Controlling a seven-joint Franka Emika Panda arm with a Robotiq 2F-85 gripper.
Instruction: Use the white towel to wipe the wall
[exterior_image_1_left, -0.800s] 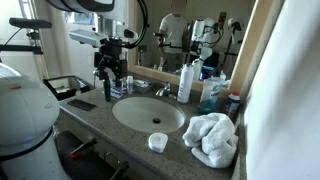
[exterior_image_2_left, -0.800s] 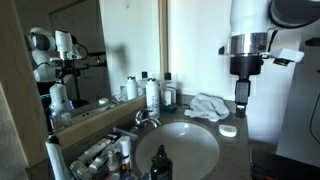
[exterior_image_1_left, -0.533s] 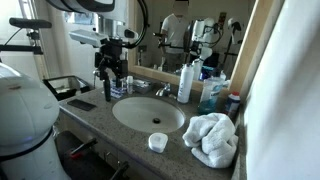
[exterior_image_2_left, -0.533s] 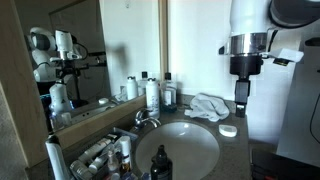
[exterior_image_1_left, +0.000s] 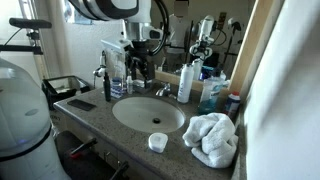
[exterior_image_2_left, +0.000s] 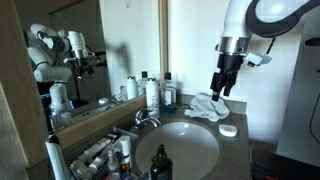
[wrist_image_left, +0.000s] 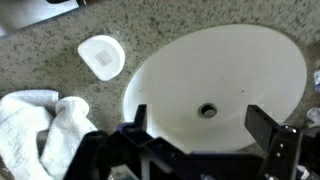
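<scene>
I need to grab the white towel (exterior_image_1_left: 212, 138) next with my gripper, from above by a bunched fold at the towel's top, so that loose cloth stays free to wipe.
The white towel (exterior_image_1_left: 212, 138) lies crumpled on the granite counter beside the sink, and shows in both exterior views (exterior_image_2_left: 207, 104). In the wrist view it sits at the lower left (wrist_image_left: 40, 125). My gripper (exterior_image_1_left: 138, 70) hangs open and empty above the sink's far side (exterior_image_2_left: 220, 88). In the wrist view its two fingers (wrist_image_left: 200, 125) frame the white basin and drain. The white wall (exterior_image_1_left: 285, 90) rises right beside the towel.
The oval sink (exterior_image_1_left: 148, 113) fills the counter's middle, with a faucet (exterior_image_1_left: 161, 90) behind it. A small white dish (exterior_image_1_left: 157, 142) lies at the front edge (wrist_image_left: 102, 55). Bottles (exterior_image_1_left: 186, 82) and toiletries crowd the mirror side (exterior_image_2_left: 150, 95).
The arm has swung over the sink, toward the towel's side of the counter, and the wrist has tilted. The towel and dish have not moved.
</scene>
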